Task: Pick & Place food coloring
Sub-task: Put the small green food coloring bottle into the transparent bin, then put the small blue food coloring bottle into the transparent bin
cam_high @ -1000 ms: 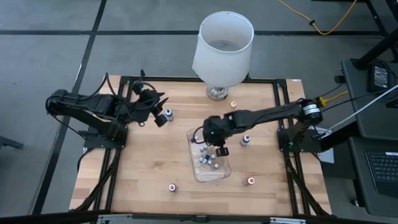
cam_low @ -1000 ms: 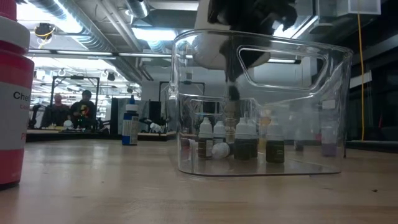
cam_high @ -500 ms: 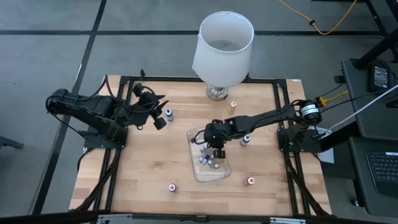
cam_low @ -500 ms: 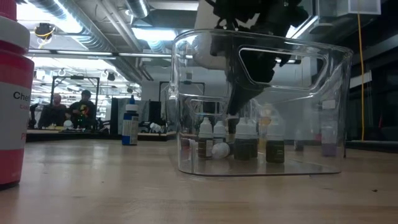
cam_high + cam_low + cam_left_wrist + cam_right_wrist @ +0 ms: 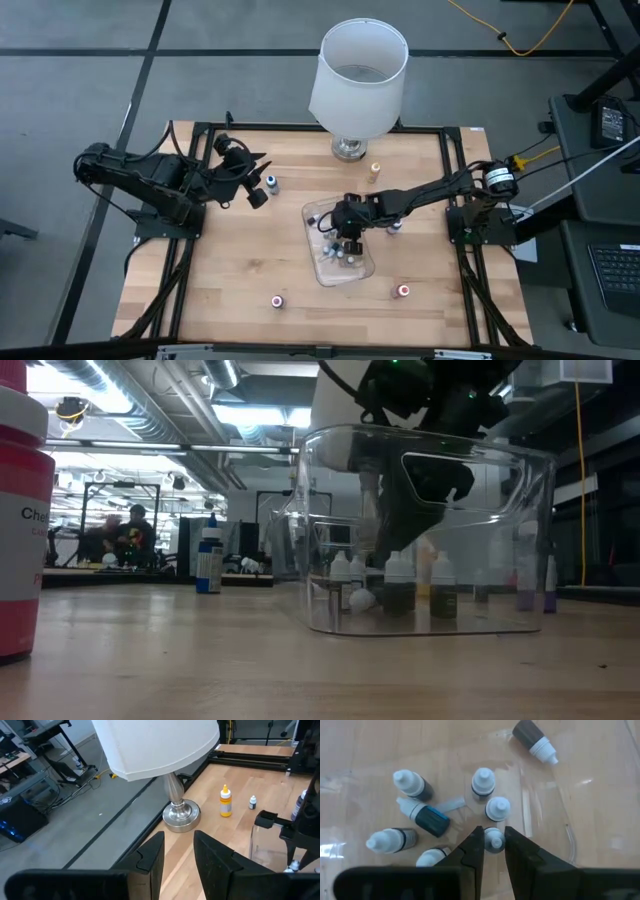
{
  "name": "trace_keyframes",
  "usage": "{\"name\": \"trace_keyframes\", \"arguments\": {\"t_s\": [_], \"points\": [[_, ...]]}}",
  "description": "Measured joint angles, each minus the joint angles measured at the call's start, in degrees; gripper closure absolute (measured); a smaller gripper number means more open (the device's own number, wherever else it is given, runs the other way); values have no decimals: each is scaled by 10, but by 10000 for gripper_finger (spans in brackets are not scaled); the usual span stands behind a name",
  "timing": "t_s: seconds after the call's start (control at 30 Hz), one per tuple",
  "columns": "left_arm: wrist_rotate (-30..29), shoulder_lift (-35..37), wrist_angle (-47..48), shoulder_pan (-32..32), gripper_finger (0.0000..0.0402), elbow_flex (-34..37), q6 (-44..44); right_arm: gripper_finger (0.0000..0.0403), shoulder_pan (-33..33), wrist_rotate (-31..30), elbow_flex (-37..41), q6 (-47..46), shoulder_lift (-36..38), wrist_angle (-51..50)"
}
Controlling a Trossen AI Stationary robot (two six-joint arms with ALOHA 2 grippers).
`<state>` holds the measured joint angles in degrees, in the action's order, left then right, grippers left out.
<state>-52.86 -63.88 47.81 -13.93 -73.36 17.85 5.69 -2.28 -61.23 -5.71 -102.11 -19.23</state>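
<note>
The white-capped bottle is held low, level with the caps standing around it, so the robot's right gripper needs to open now, and the bottle would stay in the tray.
Several tiny food coloring bottles (image 5: 485, 782) with white caps stand or lie inside the clear tray (image 5: 362, 270) at the table's middle. My right gripper (image 5: 493, 851) reaches down into the tray and is shut on one of them. More bottles stand loose on the wood: a blue one (image 5: 271, 182), an orange-yellow one (image 5: 375, 171) and two red ones (image 5: 277, 300) (image 5: 403, 291). A dark one (image 5: 534, 740) lies on its side inside the tray. My left gripper (image 5: 255, 188) hovers open beside the blue bottle, holding nothing. My right gripper has a white-capped bottle (image 5: 493, 840) pinched between its two fingers (image 5: 474, 846), coming from above and pointing down into the tray. The bottle stands upright among the others. Whether its base rests on the tray floor is hidden by the fingers.
A large white lamp (image 5: 357, 70) stands at the table's far edge, its metal base (image 5: 181, 816) near the orange-yellow bottle. In the low view a red bottle (image 5: 20, 510) looms at the near left. People sit in the room behind.
My right gripper has come down into the tray among the bottles, a little toward the table's left. The tray has slid a little toward the far edge and turned slightly. The left arm has kept still.
</note>
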Motion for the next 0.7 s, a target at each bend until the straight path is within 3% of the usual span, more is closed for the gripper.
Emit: {"name": "trace_keyframes", "arguments": {"t_s": [0.2,0.7], "points": [[0,0,0,0,302,0,8,333,-3,2,0,-3,0,3],[0,0,0,0,302,0,24,286,-3,7,2,-28,14,-5]]}}
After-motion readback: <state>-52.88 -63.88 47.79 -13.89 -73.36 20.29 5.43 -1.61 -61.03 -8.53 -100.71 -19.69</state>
